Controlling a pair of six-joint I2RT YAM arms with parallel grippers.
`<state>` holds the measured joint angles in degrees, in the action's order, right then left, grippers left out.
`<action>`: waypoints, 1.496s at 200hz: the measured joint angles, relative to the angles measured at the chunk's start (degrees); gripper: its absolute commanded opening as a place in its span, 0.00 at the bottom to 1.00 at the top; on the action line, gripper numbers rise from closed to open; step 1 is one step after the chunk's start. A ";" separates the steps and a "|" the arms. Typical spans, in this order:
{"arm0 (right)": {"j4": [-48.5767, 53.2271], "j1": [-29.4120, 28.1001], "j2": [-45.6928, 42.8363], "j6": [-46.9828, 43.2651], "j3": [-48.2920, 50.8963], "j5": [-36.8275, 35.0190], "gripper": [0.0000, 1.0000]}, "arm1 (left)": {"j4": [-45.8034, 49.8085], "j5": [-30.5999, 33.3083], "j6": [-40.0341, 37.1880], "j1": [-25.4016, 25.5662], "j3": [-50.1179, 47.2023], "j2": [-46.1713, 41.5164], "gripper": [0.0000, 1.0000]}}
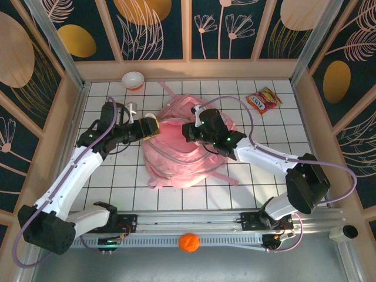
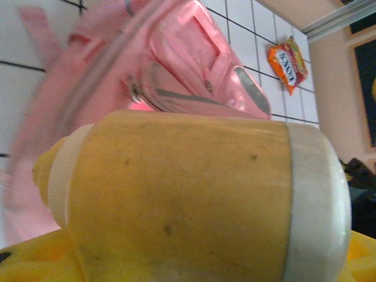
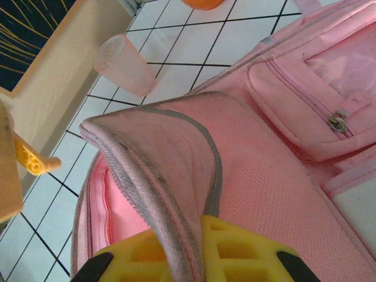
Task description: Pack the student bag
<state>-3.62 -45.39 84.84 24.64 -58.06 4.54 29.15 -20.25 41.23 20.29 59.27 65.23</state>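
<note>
The bottle (image 2: 188,194) lies sideways over the bag's edge and would drop short of the bag's opening if released now, so my left gripper should lower it about 6 cm into the opening first, then let go.
The pink student bag (image 1: 176,161) lies flat in the middle of the tiled table. My right gripper (image 1: 197,128) is shut on the grey-trimmed edge of the bag's zip flap (image 3: 170,153) and holds it raised, so the pink lining (image 3: 111,211) shows in the opening. My left gripper (image 1: 144,127) holds a mustard-yellow bottle (image 2: 188,194) with a white cap, lying sideways just left of the bag's opening (image 1: 151,126). The bag (image 2: 194,59) lies behind the bottle in the left wrist view.
A translucent pink cup (image 3: 123,61) stands left of the bag near my left arm. A white and orange bowl (image 1: 134,80) sits at the back wall. A snack packet (image 1: 264,100) lies back right. An orange ball (image 1: 189,242) rests on the front rail.
</note>
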 measured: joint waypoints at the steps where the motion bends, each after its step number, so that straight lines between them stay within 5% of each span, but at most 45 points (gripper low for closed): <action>1: 0.02 -0.04 0.04 0.00 -0.07 -0.04 0.00 | -0.09 0.04 0.22 0.13 -0.07 0.04 0.38; 72: 0.09 -0.85 0.74 -0.11 -1.16 -0.39 0.00 | -9.64 2.69 14.84 6.03 -6.05 5.90 0.49; 115: -0.09 -0.90 0.90 -0.28 -1.16 -0.42 0.00 | -13.97 1.40 18.01 7.13 -4.68 10.29 0.75; 176: -0.46 -1.09 0.90 -0.55 -1.16 -0.44 0.00 | -14.86 1.18 20.94 7.15 -5.49 9.53 0.84; 215: -0.46 -1.11 0.90 -0.74 -1.16 -0.37 0.00 | -15.76 1.25 21.86 7.15 -5.68 7.58 0.85; 279: -0.46 -1.11 0.90 -0.98 -1.16 -0.22 0.00 | -14.64 1.90 21.81 7.15 -5.64 8.04 0.66; 299: -0.48 -1.11 0.90 -1.62 -1.16 0.15 0.00 | -14.21 2.75 21.64 7.15 -5.77 7.89 0.69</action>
<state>-4.10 -46.50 85.73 23.03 -59.22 4.69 14.94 -17.50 62.87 27.44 53.49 73.12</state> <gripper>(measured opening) 0.105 0.660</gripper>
